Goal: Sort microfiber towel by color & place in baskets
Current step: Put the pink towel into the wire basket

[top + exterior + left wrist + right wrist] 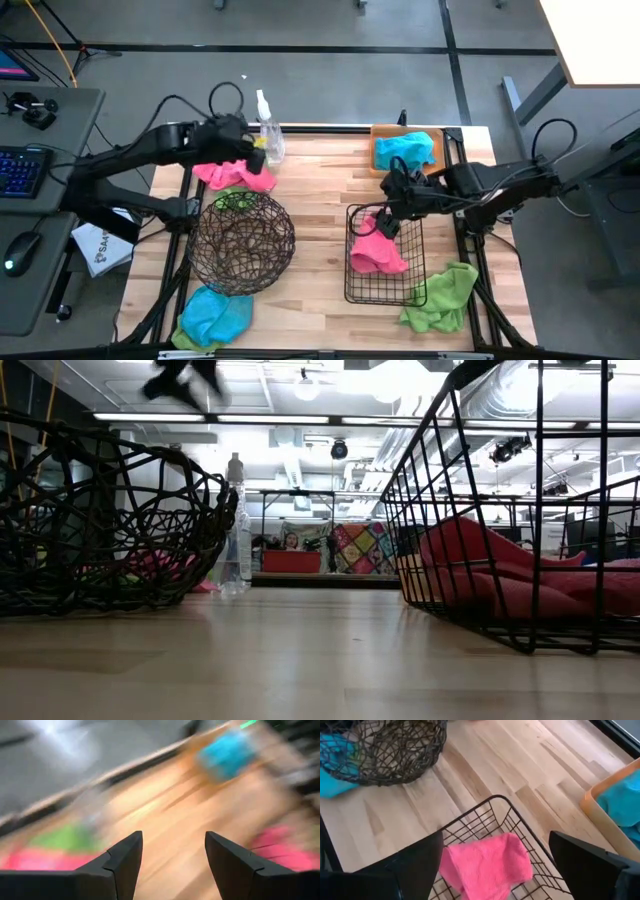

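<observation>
My left gripper takes hold of the pink towel by its hemmed edge (240,182) next, to sort the towel into the black wire basket.
My left gripper (248,148) (172,837) is open and hovers above a pink towel (238,176) lying at the far left by the spray bottle, with a green towel (234,199) beside it. My right gripper (388,214) (496,834) is open above the far end of the square black wire basket (352,290) (485,815). A pink towel (376,250) (487,862) lies inside that basket. The orange tray (380,131) holds a blue towel (408,150). The round woven bowl (240,240) stands left of centre. A green towel (440,296) lies near right, and a blue one (212,316) near left.
A clear spray bottle (268,132) (235,525) stands at the far edge, right beside my left gripper. Bare wood (320,200) shows between bowl and basket. The low view shows the bowl (100,520) and the basket (520,510), with the room behind them.
</observation>
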Tool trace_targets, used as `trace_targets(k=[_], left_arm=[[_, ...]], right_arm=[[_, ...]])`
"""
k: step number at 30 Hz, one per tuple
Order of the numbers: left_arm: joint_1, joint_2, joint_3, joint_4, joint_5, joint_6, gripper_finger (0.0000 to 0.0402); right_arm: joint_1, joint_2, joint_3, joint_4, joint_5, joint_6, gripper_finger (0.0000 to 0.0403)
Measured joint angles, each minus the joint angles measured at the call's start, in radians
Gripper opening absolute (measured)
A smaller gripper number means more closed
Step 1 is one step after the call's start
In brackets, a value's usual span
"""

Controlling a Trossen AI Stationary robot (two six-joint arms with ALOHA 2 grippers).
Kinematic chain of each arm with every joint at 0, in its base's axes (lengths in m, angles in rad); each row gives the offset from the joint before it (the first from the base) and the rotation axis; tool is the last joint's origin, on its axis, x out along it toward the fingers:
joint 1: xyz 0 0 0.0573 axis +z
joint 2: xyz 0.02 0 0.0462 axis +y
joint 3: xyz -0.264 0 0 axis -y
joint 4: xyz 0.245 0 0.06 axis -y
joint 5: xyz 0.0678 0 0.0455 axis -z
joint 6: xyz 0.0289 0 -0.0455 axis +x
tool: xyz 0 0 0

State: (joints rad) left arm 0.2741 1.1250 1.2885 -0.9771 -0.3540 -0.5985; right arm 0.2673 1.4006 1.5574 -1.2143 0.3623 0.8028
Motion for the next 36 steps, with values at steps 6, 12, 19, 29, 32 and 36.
trace_targets(k=[6,12,19,29,32,36], left_arm=[[0.172,0.002,-0.191,-0.140,0.022,-0.022,0.0204],[0.302,0.044,-0.334,-0.090,0.127,0.066,0.0204],[0.362,0.137,-0.361,-0.029,0.150,0.243,0.0204],[0.407,0.296,-0.361,0.009,0.217,0.397,0.0204],[0.407,0.320,-0.361,0.005,0.213,0.435,0.0204],[0.407,0.351,-0.361,0.009,0.165,0.440,0.0204]], right_arm=[[-0.006,0.000,0.000,-0.016,0.000,0.000,0.0360],[-0.006,0.001,-0.001,-0.016,0.001,0.003,0.0360],[-0.005,0.015,-0.001,-0.012,0.002,0.008,0.0360],[-0.005,0.023,-0.002,-0.004,0.001,0.053,0.0360],[-0.005,0.022,-0.002,-0.004,-0.006,0.053,0.0360],[-0.005,0.022,-0.002,-0.004,-0.007,0.053,0.0360]])
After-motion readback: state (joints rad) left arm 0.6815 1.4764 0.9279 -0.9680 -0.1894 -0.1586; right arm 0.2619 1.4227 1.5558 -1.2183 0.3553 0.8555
